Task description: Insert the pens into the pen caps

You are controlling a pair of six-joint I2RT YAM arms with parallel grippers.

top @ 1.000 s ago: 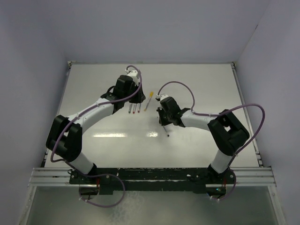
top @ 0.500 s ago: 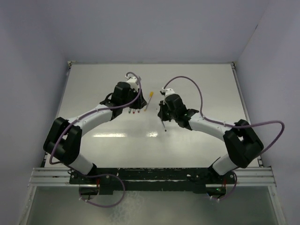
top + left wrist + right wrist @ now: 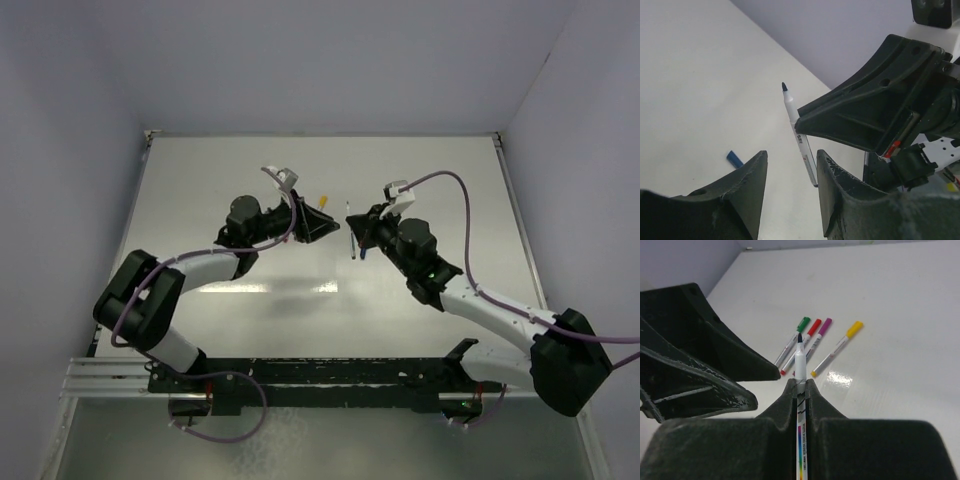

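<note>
I should grab the white pen [image 3: 799, 360] next with my left gripper, by its body near the pen's tail [image 3: 801, 446]. The pen's dark tip then stays free to go into the blue cap.
My right gripper [image 3: 800, 382] is shut on an uncapped white pen [image 3: 799, 360] with a dark tip pointing away from it. The pen also shows in the left wrist view [image 3: 799, 140] and the top view [image 3: 351, 233], held above the table. The blue cap [image 3: 734, 159] lies loose on the table, below and right of the pen. My left gripper [image 3: 791, 159] is open and empty, and it faces the right gripper [image 3: 362, 228] at close range. Four pens lie side by side wearing the green [image 3: 803, 323], red [image 3: 814, 326], purple [image 3: 825, 325] and yellow [image 3: 855, 329] caps.
The left gripper's black fingers [image 3: 715, 355] fill the left of the right wrist view, just beside the held pen. The white table [image 3: 440, 190] has raised rims at its sides and grey walls around it. In the top view the left arm hides most of the capped pens.
Both grippers have lifted off the table and turned to face each other. The right one carried the pen almost straight up. The left one left the row of capped pens.
</note>
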